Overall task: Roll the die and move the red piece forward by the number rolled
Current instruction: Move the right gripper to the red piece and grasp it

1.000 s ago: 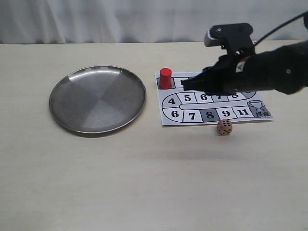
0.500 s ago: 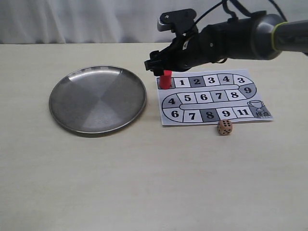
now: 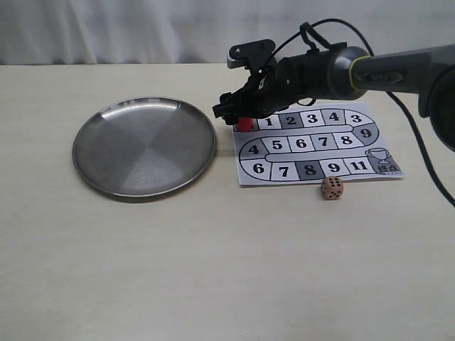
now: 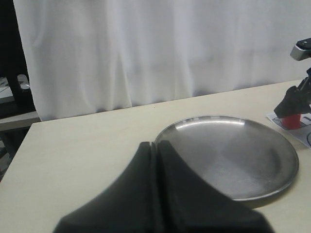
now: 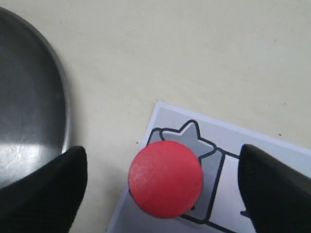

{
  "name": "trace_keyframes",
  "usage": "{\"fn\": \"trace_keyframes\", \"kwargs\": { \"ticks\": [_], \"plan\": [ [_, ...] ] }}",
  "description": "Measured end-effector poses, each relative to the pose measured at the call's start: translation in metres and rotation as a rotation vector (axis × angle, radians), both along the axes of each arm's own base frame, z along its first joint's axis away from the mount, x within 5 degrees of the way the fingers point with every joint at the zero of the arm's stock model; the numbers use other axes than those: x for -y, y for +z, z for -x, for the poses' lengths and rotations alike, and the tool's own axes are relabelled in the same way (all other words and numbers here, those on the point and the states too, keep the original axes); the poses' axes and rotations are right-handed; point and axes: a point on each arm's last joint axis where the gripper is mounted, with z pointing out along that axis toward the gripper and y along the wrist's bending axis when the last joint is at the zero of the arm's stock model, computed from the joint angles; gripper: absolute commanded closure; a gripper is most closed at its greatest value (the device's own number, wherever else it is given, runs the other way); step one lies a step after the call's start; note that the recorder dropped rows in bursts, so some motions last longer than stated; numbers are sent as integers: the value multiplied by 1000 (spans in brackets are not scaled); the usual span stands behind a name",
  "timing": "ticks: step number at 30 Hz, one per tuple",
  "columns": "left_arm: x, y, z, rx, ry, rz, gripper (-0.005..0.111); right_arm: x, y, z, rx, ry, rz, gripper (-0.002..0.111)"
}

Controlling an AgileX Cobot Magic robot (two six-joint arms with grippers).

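Observation:
The right gripper grabs the round sides of the red piece (image 3: 244, 124) next, to move it forward along the numbered squares.
The red piece (image 3: 244, 124) stands on the grey star square at the board's (image 3: 316, 145) far left end. My right gripper (image 3: 238, 114) hangs low over it, open. In the right wrist view the piece's round top (image 5: 165, 178) lies between the two black fingers (image 5: 43, 189), with a gap on each side. The tan die (image 3: 331, 187) rests on the table just in front of the board, below square 9. My left gripper (image 4: 155, 145) is shut and empty, well away from the plate. It is out of the exterior view.
A round steel plate (image 3: 144, 145) lies left of the board, its rim close to the red piece. The numbered paper board runs from 1 to 11 with a trophy at its right end. A white curtain backs the table.
My right arm swung left from over the board's middle to the red piece, then dropped lower so its open fingers straddle the piece. Die, piece and plate have not moved.

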Motion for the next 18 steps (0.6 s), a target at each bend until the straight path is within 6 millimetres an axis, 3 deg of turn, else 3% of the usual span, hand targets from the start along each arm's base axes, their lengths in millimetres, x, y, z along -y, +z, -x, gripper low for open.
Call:
{"fn": "trace_keyframes", "kwargs": {
  "ticks": [4, 13, 18],
  "plan": [
    [0, 0, 0, 0, 0, 0, 107, 1, -6, 0, -8, 5, 12, 30],
    [0, 0, 0, 0, 0, 0, 107, 1, -5, -1, -4, 6, 13, 82],
    [0, 0, 0, 0, 0, 0, 107, 1, -5, -1, -4, 6, 13, 100]
  ]
}}
